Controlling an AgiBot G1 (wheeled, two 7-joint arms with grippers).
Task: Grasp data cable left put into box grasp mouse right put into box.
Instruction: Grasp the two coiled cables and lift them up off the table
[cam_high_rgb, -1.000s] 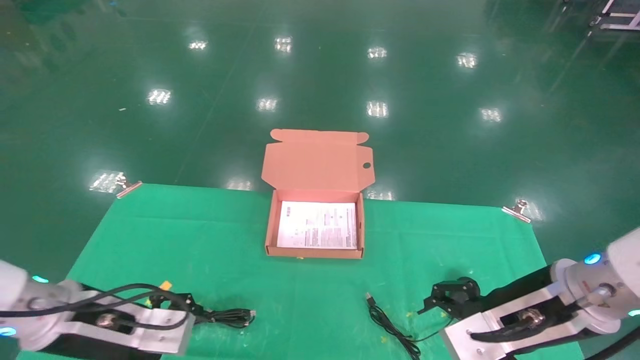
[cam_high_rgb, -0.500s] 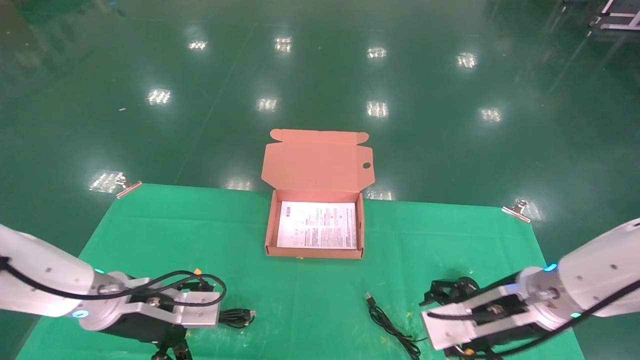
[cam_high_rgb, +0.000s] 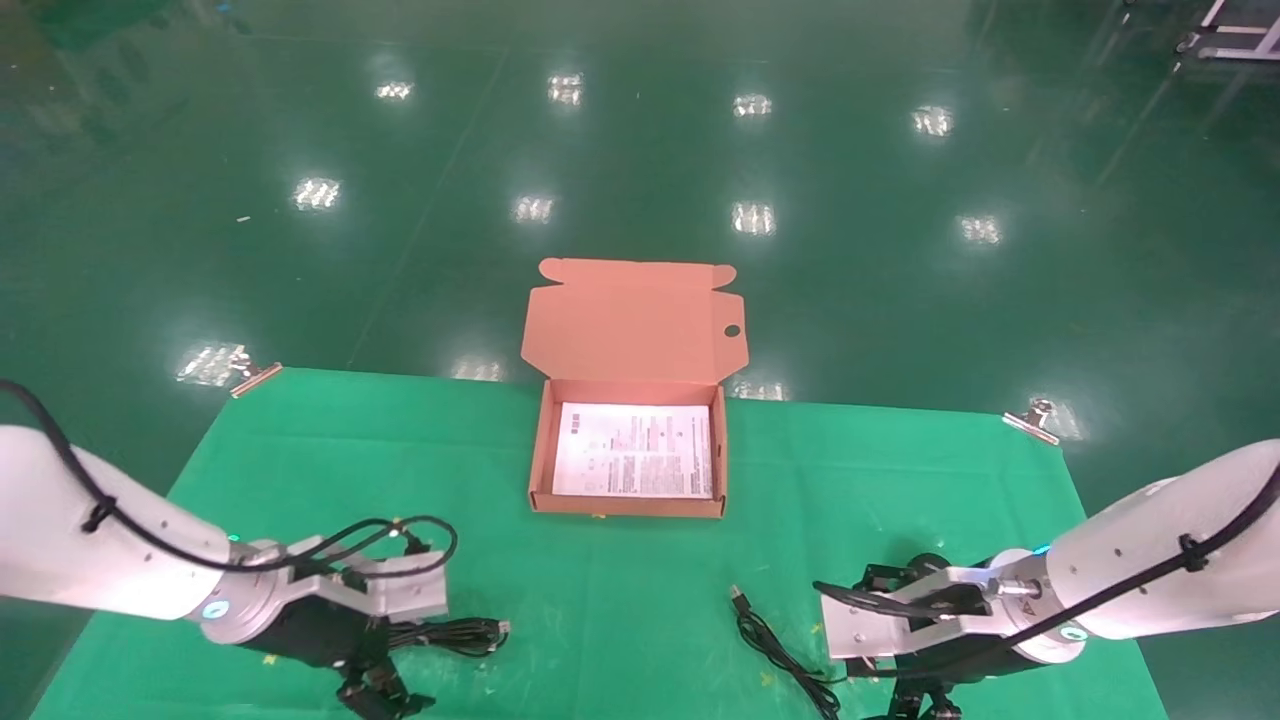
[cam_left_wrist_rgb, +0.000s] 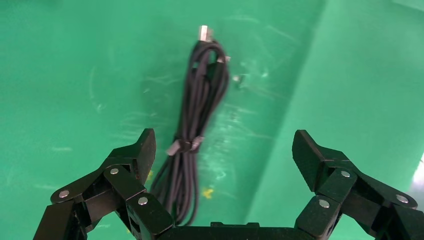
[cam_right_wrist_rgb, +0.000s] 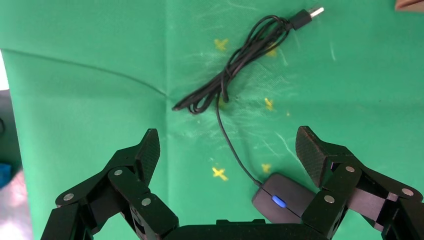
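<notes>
My left gripper grabs the data cable (cam_left_wrist_rgb: 200, 115) by its tied middle (cam_left_wrist_rgb: 186, 145) next, to pack the cable into the box.
The salmon box (cam_high_rgb: 540, 450) lies open at the table's middle back, with a white printed sheet inside and its lid flap up. The data cable (cam_high_rgb: 460, 632) is a black bundle at the front left. My left gripper (cam_high_rgb: 380, 690) hangs open just above it. In the left wrist view the cable (cam_left_wrist_rgb: 200, 115) runs from beside one finger (cam_left_wrist_rgb: 142, 150) outward, and the gripper (cam_left_wrist_rgb: 225, 150) is empty. The mouse (cam_right_wrist_rgb: 285, 200) lies by one finger of my open right gripper (cam_right_wrist_rgb: 227, 145) at the front right (cam_high_rgb: 920, 700). Its cord (cam_high_rgb: 770, 640) trails left to a USB plug (cam_right_wrist_rgb: 312, 12).
The green cloth (cam_high_rgb: 300, 470) covers the table and is held by metal clips at the back corners (cam_high_rgb: 255, 375) (cam_high_rgb: 1035, 420). Small yellow marks (cam_right_wrist_rgb: 219, 173) dot the cloth. Glossy green floor lies beyond the far edge.
Both arms have swung inward and turned their wrists down. The left gripper now hangs over the data cable and the right gripper over the mouse. Cable, mouse and box have not moved.
</notes>
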